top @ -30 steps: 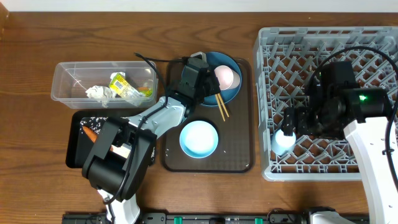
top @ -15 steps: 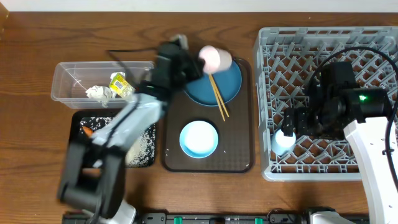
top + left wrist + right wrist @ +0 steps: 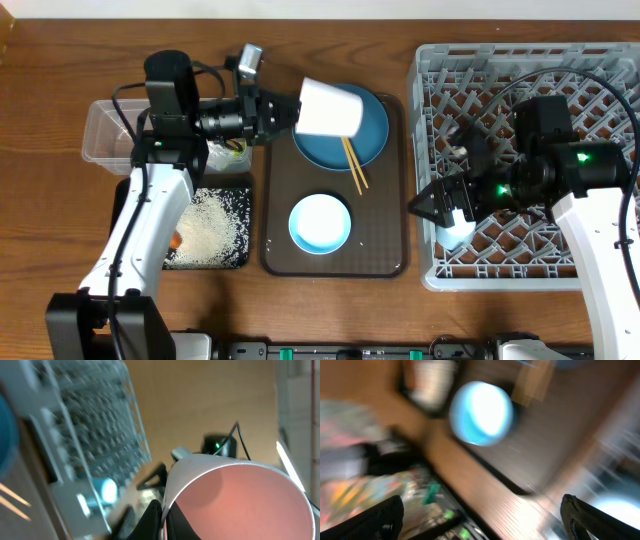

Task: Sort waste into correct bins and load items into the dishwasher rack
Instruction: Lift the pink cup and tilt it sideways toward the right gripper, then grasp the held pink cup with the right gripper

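Next, my right gripper grips the pale pink cup by its base end [image 3: 354,115], opposite the cup's pinched rim, to load the cup rim-first.
My left gripper [image 3: 292,112] is shut on the rim of the pale pink cup [image 3: 331,107] and holds it on its side above the large blue plate [image 3: 368,138]. The left wrist view shows my fingers [image 3: 162,516] pinching the cup's [image 3: 240,497] rim. Two wooden chopsticks [image 3: 353,166] lie across the plate's front edge. The white-blue bowl [image 3: 320,222] sits in front of it. The grey rack [image 3: 560,75] is on the right, with the light blue cup [image 3: 455,230] at its front left. My right gripper [image 3: 447,176] is open above that cup. The right wrist view is blurred; the fingers [image 3: 482,520] are wide apart.
Plate and bowl rest on a dark brown serving tray [image 3: 335,262]. The clear tub [image 3: 105,130] at the left is partly hidden by my left arm. In front of it the black tray [image 3: 240,262] holds white rice [image 3: 215,222] and an orange carrot [image 3: 176,240].
My left arm lifted the pink cup off the plate and turned it on its side. My right gripper stayed open above the light blue cup in the rack and rose.
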